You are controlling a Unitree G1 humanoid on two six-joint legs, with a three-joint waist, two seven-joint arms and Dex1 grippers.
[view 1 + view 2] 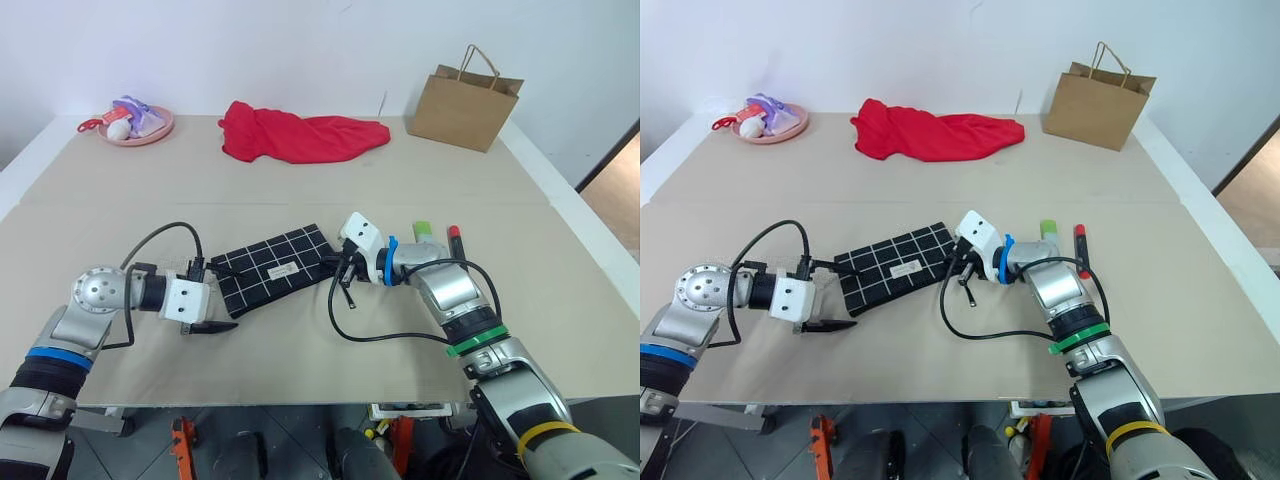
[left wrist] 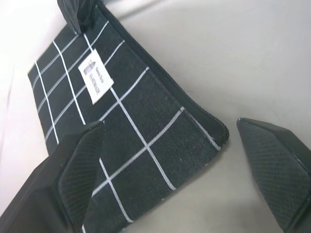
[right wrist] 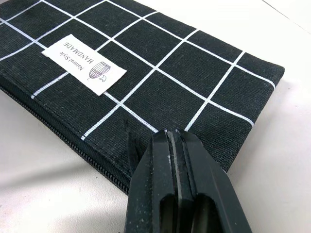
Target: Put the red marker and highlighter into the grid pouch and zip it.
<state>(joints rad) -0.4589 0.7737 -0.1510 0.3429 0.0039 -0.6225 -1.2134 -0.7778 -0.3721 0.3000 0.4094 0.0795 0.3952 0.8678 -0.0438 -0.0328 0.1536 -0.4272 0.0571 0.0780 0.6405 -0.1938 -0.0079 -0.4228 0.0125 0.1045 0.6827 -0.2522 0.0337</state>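
My left gripper should next grab the pouch by its narrow zipper-edge corner (image 1: 235, 312) (image 2: 212, 134), because the pouch's broad grid panel is wider than my open fingers.
The grid pouch (image 1: 275, 268), black with white lines and a small white label (image 3: 82, 63), lies flat on the table's middle. My left gripper (image 1: 222, 298) is open, its fingers (image 2: 82, 160) straddling the pouch's left corner (image 2: 214, 127) without touching it. My right gripper (image 1: 345, 272) is shut, with its tips (image 3: 172, 138) at the pouch's right end, on the zipper edge. A thin black strip shows beside the tips; I cannot tell whether it is pinched. The highlighter (image 1: 423, 230) and the red marker (image 1: 454, 238) lie side by side on the table just beyond my right forearm.
A red cloth (image 1: 300, 135) lies crumpled at the back centre. A brown paper bag (image 1: 465, 100) stands at the back right, and a pink plate (image 1: 135, 125) with small toys sits at the back left. The table's front edge runs close below my arms.
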